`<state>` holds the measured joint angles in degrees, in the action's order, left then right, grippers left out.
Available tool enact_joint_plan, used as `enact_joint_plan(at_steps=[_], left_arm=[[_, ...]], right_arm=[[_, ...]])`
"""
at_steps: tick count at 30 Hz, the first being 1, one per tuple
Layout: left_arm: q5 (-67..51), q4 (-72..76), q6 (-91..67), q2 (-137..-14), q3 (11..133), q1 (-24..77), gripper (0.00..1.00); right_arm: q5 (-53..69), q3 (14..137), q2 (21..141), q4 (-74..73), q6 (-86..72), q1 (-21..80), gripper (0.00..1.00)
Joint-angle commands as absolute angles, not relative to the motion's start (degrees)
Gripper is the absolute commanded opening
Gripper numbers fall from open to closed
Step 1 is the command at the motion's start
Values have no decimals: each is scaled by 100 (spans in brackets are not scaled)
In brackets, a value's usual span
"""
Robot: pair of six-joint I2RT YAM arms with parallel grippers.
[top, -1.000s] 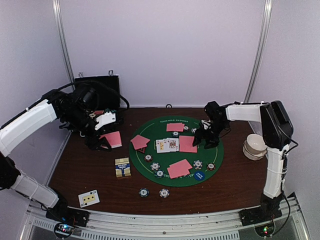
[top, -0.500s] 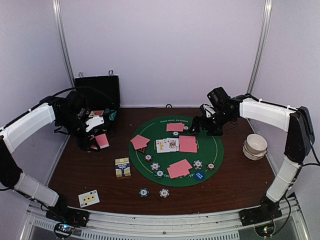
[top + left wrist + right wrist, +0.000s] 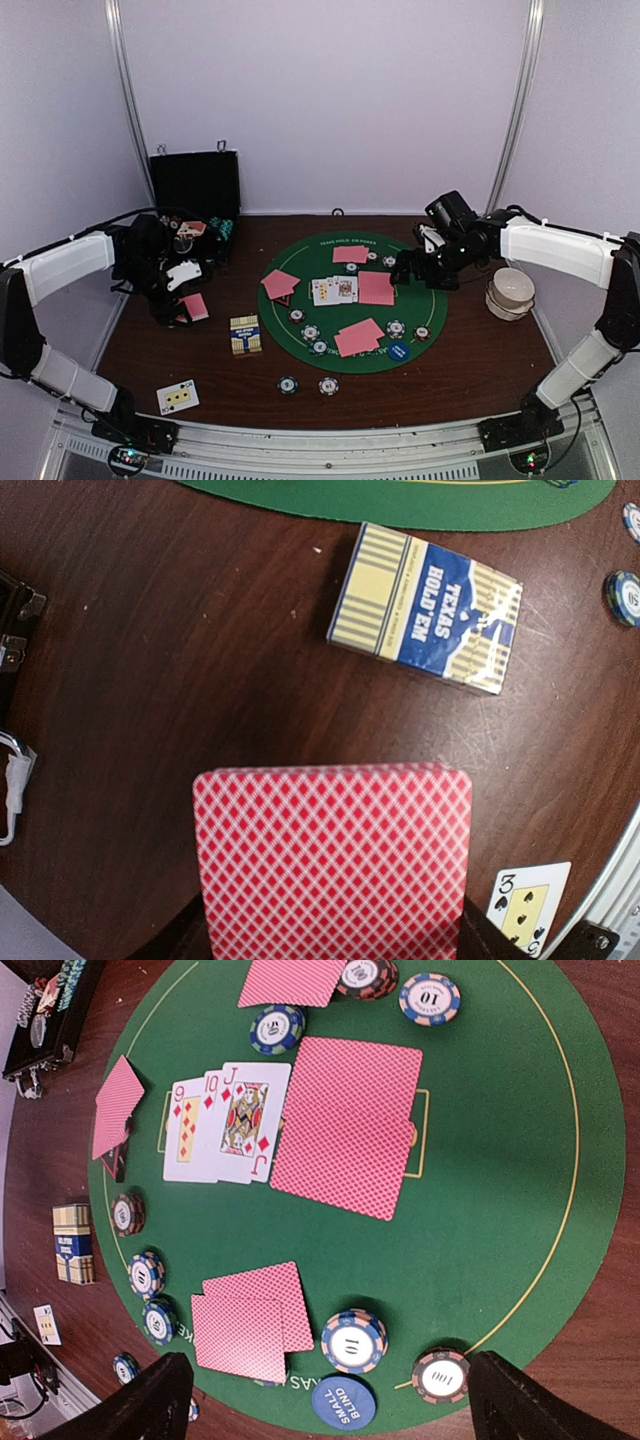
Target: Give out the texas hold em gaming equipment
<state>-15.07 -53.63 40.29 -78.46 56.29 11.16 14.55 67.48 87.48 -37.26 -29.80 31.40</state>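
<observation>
The stack hangs high above the empty spot beside the card box and would fall onto the table if released now, so my left gripper should lower it about 9 cm and move it about 2 cm to the right before opening.
My left gripper (image 3: 176, 296) has hold of a small stack of pink-backed cards (image 3: 333, 860), held over the bare wood left of the green mat (image 3: 500, 1160); its fingers are at either side of them. My right gripper (image 3: 422, 268) hangs open and empty over the mat's right side. Below it lie two pink cards (image 3: 250, 1320), a "10" chip (image 3: 353, 1341), a "100" chip (image 3: 440, 1375) and the blue disc (image 3: 343, 1403). Three face-up diamonds (image 3: 225, 1120) sit beside a pink stack (image 3: 345, 1125) at the mat's centre.
The yellow-blue card box (image 3: 425, 608) lies left of the mat. A face-up three of spades (image 3: 177, 397) lies near the front left edge. Two chips (image 3: 288, 384) sit off the mat in front. The black case (image 3: 195, 185) stands open at back left, white bowls (image 3: 511, 292) at right.
My left gripper has carried the pink cards leftward and nearer, off toward the table's left side. My right gripper has opened wider, and its arm has swung out to the right.
</observation>
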Motion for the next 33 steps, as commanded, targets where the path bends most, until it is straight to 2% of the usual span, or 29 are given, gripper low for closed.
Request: enact_joint_plan(at_steps=[1,21,33], left_arm=[[-1532,-4817,4053,-7895,5513,1049,0],[-1653,-4088,3994,-8544,4997,1070,0],[-1291,-3559,3912,-9125,4731,1617,0]], right_arm=[[1212,6445,8387,-3598,-3170,3217,100],[985,6108,8043,-3706,-3312,3216,100],[871,6137,8021,-3720,-3396,3217,100]])
